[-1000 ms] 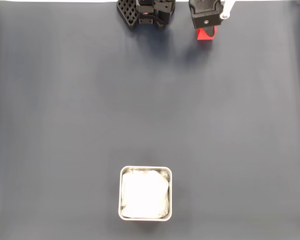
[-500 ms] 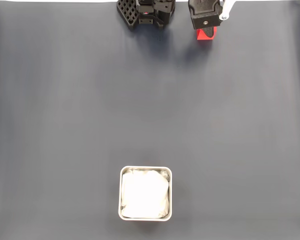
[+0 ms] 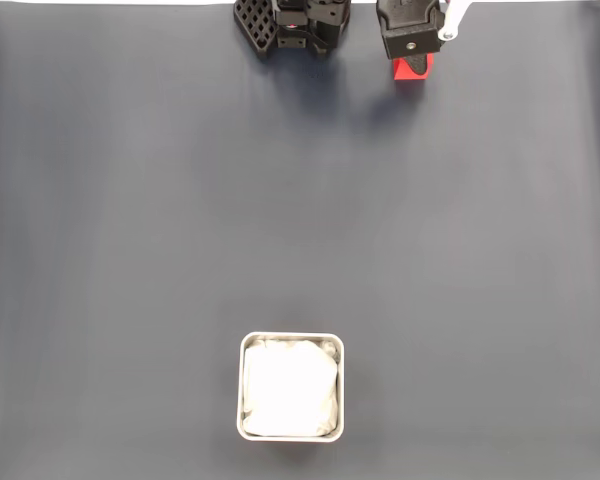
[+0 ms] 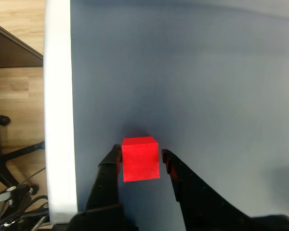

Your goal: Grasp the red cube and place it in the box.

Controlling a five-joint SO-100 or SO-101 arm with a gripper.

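Observation:
My gripper grabs the red cube (image 3: 413, 70) by its opposite sides next, to place it in the box.
The red cube (image 4: 140, 159) rests on the dark grey mat close to the table's white edge. In the wrist view my gripper (image 4: 141, 156) straddles it, one black finger (image 4: 111, 166) against its left face and the other a sliver off its right face, so the jaws stand open around it. The fixed view has the gripper (image 3: 412, 58) at the top edge, right of centre, covering most of the cube (image 3: 413, 70). The box (image 3: 291, 338), a silvery square tin with white lining, sits far away near the bottom, slightly left of centre.
The arm's black base (image 3: 292, 24) stands at the top of the fixed view, left of the gripper. The table's white edge (image 4: 58, 110) runs just left of the cube; beyond it are wooden floor and a chair base (image 4: 1, 144).

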